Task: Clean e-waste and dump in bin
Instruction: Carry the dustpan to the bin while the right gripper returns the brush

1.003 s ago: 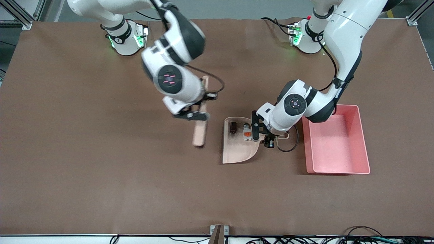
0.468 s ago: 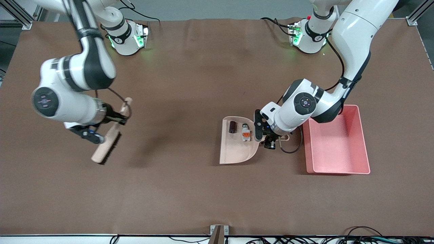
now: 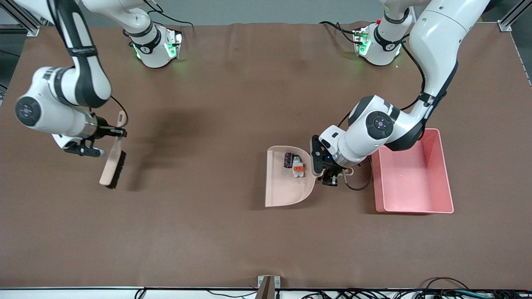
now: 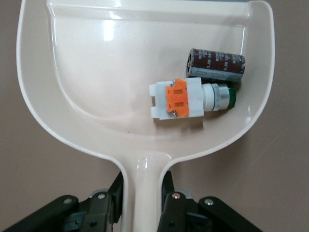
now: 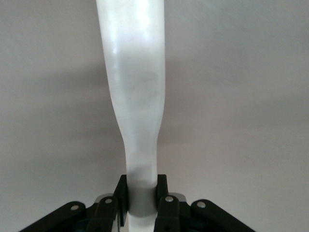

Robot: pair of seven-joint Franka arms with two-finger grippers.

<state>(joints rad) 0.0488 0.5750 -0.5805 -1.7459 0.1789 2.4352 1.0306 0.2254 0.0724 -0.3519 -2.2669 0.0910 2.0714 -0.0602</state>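
I need to keep my right gripper closed on the brush: its black bristles are above the table, apart from their shadow in the front view, so the brush would drop if I opened now. I should lower the brush about 10 cm and move it about 7 cm back toward my base first, then let go.
The beige dustpan is beside the pink bin, on the side toward the right arm's end. My left gripper is shut on the dustpan's handle. Both pieces of e-waste lie inside the pan near the handle end: a dark maroon-black block and a white-grey component with orange and green marks, touching each other. My right gripper is shut on the handle of a beige brush, over the table at the right arm's end.
The bin holds nothing that I can see. Both robot bases stand at the table's back edge. Brown table surface stretches between brush and dustpan and toward the front camera.
The right arm swung the brush away from the dustpan toward its own end of the table. The dustpan shifted slightly, and the two parts slid together toward its handle end.
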